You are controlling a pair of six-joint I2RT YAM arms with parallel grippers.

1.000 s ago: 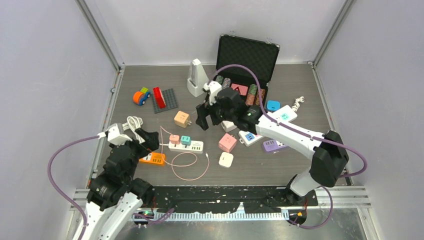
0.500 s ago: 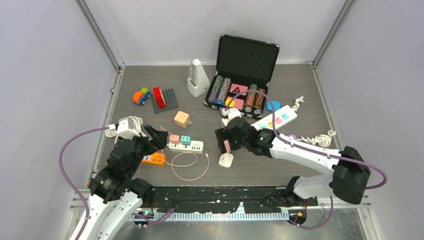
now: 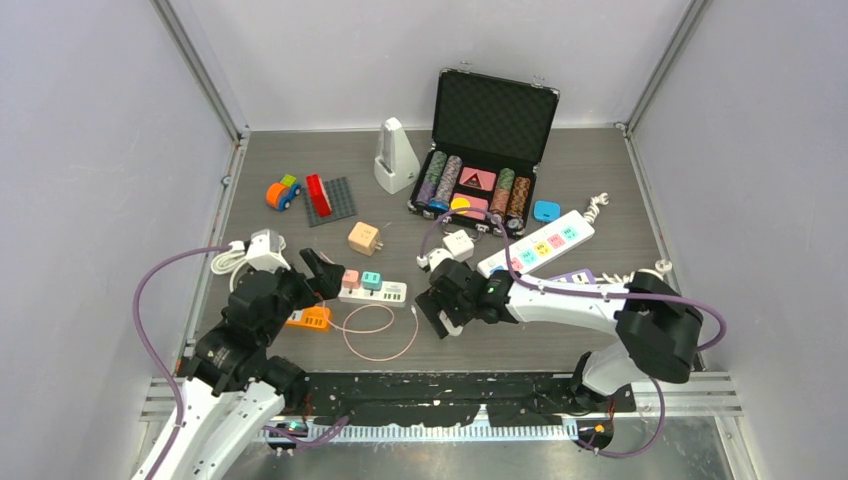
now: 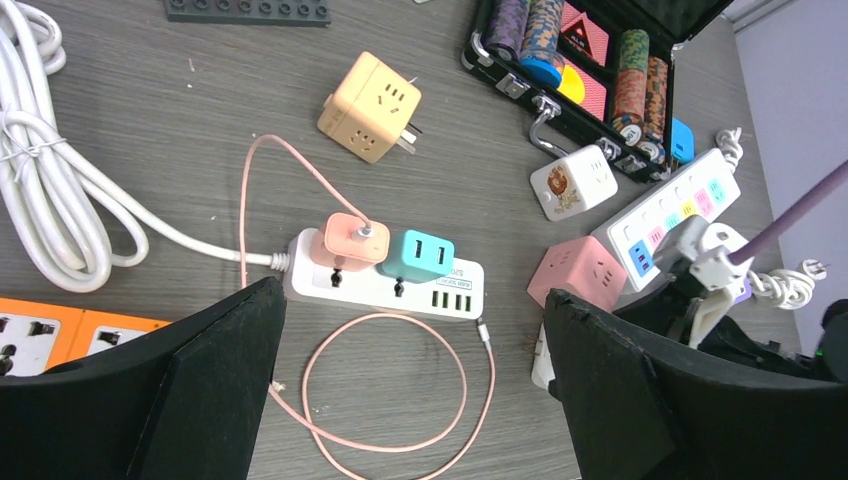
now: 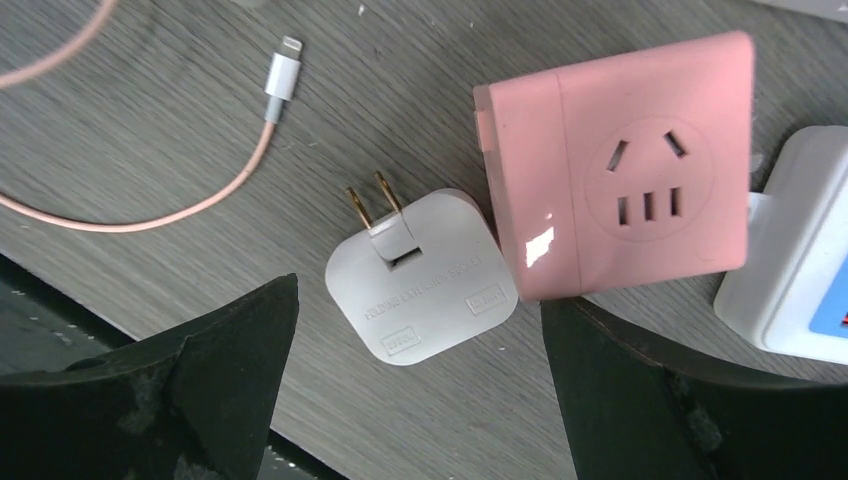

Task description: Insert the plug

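The fingers of my right gripper straddle the plug but sit above it, so a close now would miss. It lowers first, then closes on it.
A flat white plug (image 5: 420, 290) lies on the table with its two prongs folded out, pointing up-left. My right gripper (image 5: 420, 295) is open and hovers straight over it, one finger on each side, not touching. A pink cube socket (image 5: 620, 170) lies against the plug's right side. In the top view the plug shows partly between the right gripper's fingers. My left gripper (image 4: 412, 290) is open and empty above a white power strip (image 4: 385, 285) that carries a peach adapter (image 4: 348, 240) and a teal adapter (image 4: 420, 255); it also shows in the top view (image 3: 318, 272).
A pink cable (image 3: 380, 335) loops in front of the white strip; its tip (image 5: 283, 75) lies near the plug. An orange strip (image 3: 308, 318), yellow cube (image 3: 363, 238), white cube (image 3: 458, 244), long white strip (image 3: 535, 245) and chip case (image 3: 490, 130) lie around.
My right arm has swung from the back near the chip case to the front and come down over the white plug. My left gripper has moved a little right, towards the white strip.
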